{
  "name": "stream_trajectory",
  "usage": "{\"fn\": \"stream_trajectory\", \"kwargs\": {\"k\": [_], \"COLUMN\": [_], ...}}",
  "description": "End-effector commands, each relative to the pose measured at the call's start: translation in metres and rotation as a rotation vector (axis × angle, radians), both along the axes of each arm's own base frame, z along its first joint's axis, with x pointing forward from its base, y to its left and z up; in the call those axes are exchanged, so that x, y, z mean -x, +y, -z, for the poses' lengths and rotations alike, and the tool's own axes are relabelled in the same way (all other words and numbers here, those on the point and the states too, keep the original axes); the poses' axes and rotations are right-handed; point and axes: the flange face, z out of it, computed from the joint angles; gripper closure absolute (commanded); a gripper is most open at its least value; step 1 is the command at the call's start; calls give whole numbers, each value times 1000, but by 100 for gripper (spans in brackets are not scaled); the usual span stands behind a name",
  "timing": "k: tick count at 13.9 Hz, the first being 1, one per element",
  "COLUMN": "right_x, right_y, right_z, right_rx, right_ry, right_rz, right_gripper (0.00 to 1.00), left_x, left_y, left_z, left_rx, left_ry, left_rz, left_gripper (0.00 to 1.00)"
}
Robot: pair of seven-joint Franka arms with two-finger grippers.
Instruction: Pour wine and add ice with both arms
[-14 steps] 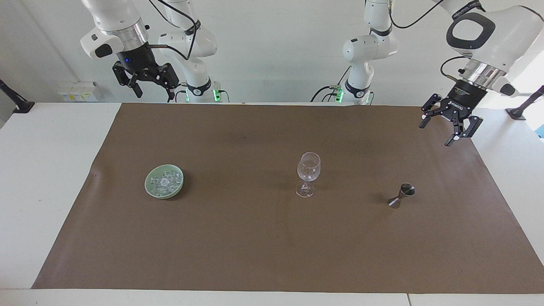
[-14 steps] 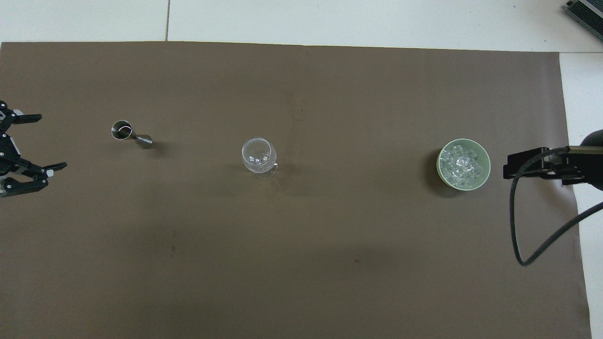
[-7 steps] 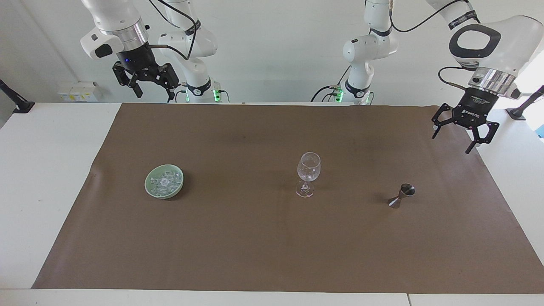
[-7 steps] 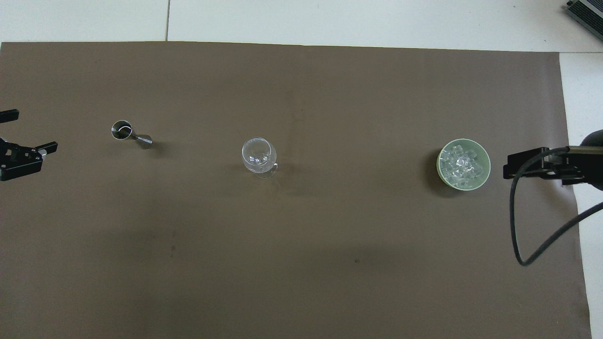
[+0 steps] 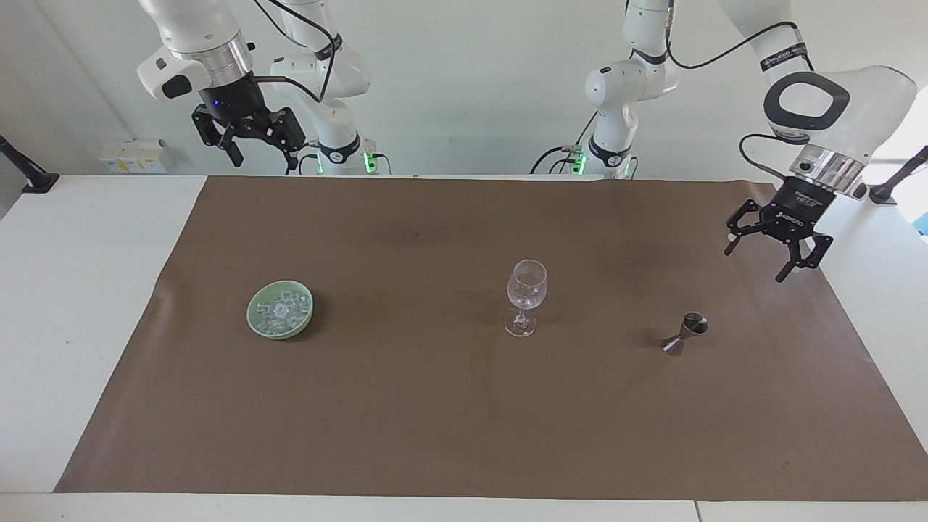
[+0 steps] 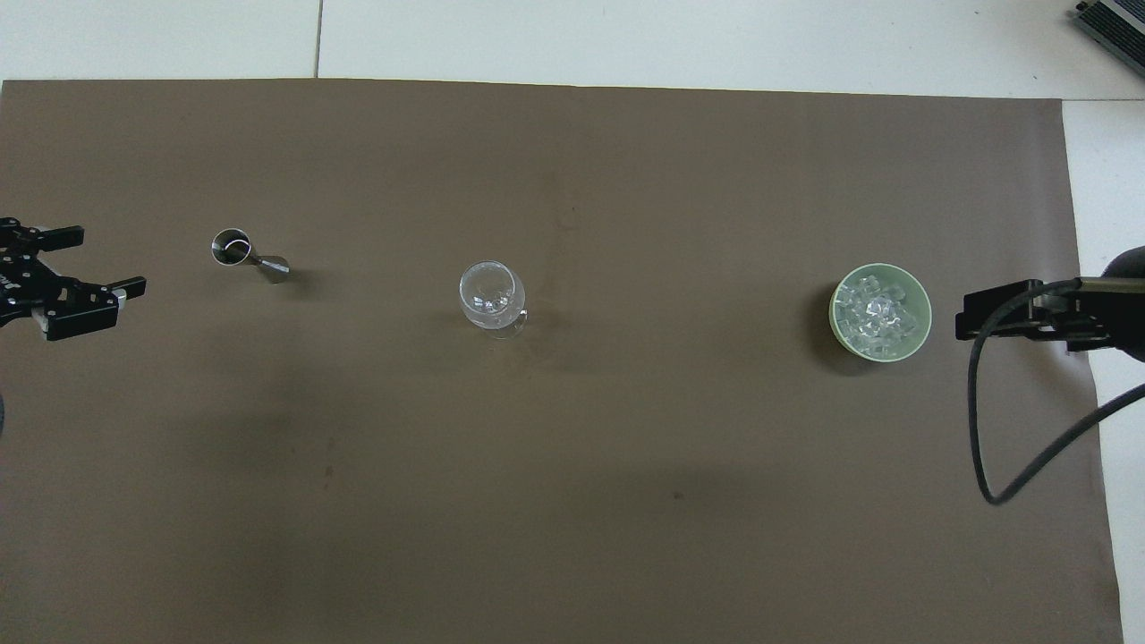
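My left gripper should next take hold of the jigger's narrow middle [image 6: 258,259] between the cups, because the steel jigger's cups slope outward toward both ends.
A clear stemmed wine glass [image 5: 527,288] [image 6: 490,293] stands upright mid-mat. Toward the left arm's end stands a small steel jigger [image 5: 686,333] [image 6: 247,255]. No wine is in view, and I cannot tell what the jigger holds. The ice [image 5: 281,307] [image 6: 875,309] is heaped in a pale green bowl [image 5: 254,319] [image 6: 922,295] toward the right arm's end. My left gripper [image 5: 754,264] [image 6: 107,260] hangs open over the mat's end, beside the jigger and clear of it. My right gripper [image 5: 262,165] [image 6: 964,315] waits open, high above the table's edge at the robots' end.
A brown mat [image 5: 435,420] covers most of the white table [image 5: 80,290]. The right arm's black cable [image 6: 984,429] loops over the mat's end near the bowl. Black mounts [image 5: 29,177] [image 5: 886,191] stand at the table's corners nearest the robots.
The left gripper has come down and swung toward the jigger while turning at the wrist. The right arm, glass, jigger and bowl have stayed put.
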Motion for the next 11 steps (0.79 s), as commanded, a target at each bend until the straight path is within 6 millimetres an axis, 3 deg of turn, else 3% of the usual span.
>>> {"fn": "stream_trajectory", "kwargs": {"k": [1, 3, 6, 11], "right_x": [2, 1, 1, 2], "right_y": [0, -1, -1, 0], "right_z": [1, 1, 1, 1], "right_rx": [-5, -5, -5, -5], "right_ry": [8, 8, 8, 8], "right_rz": [-15, -14, -14, -15], "right_gripper": [0, 0, 0, 0], "left_x": [10, 14, 24, 27], "left_y": [-3, -3, 21, 35], "left_z": [10, 16, 28, 54], "left_rx": [2, 8, 75, 92], "left_ry": [1, -2, -36, -44], "left_rz": [111, 204, 305, 391], "left_gripper": [0, 0, 0, 0]}}
